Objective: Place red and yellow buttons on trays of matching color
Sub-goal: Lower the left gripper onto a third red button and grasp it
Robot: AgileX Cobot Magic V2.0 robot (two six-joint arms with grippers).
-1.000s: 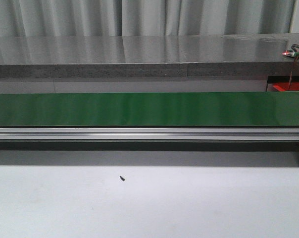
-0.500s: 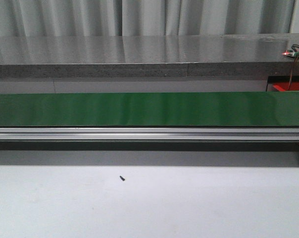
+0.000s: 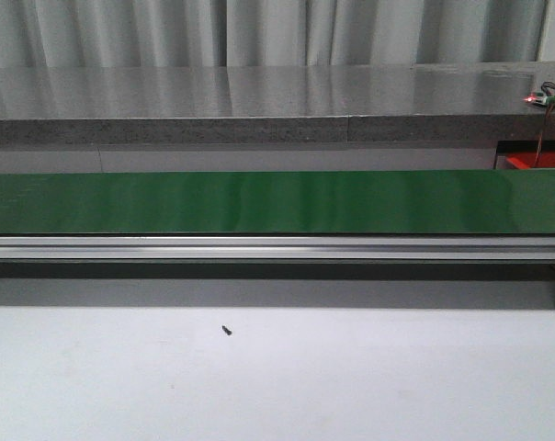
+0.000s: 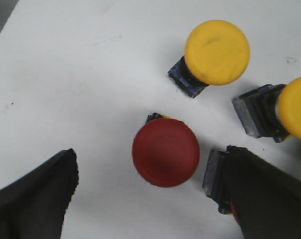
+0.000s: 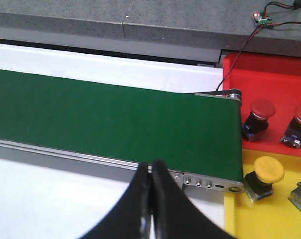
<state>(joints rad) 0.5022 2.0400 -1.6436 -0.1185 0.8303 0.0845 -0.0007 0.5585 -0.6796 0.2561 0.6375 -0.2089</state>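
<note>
My left fingertips stop above the button in the left wrist view, so my left gripper needs to go lower before it closes on the red button.
In the left wrist view a red button stands cap-up on the white table. It is between the spread fingers of my left gripper, which is open and touches nothing. Two yellow buttons lie beyond it. A further button's grey base shows beside one finger, which hides most of that button. In the right wrist view my right gripper is shut and empty, hovering near the belt's end. The red tray holds two red buttons. The yellow tray holds a yellow button.
A green conveyor belt on an aluminium rail runs across the front view, with a grey counter behind it. A small black screw lies on the white table. A wired circuit board sits beyond the red tray.
</note>
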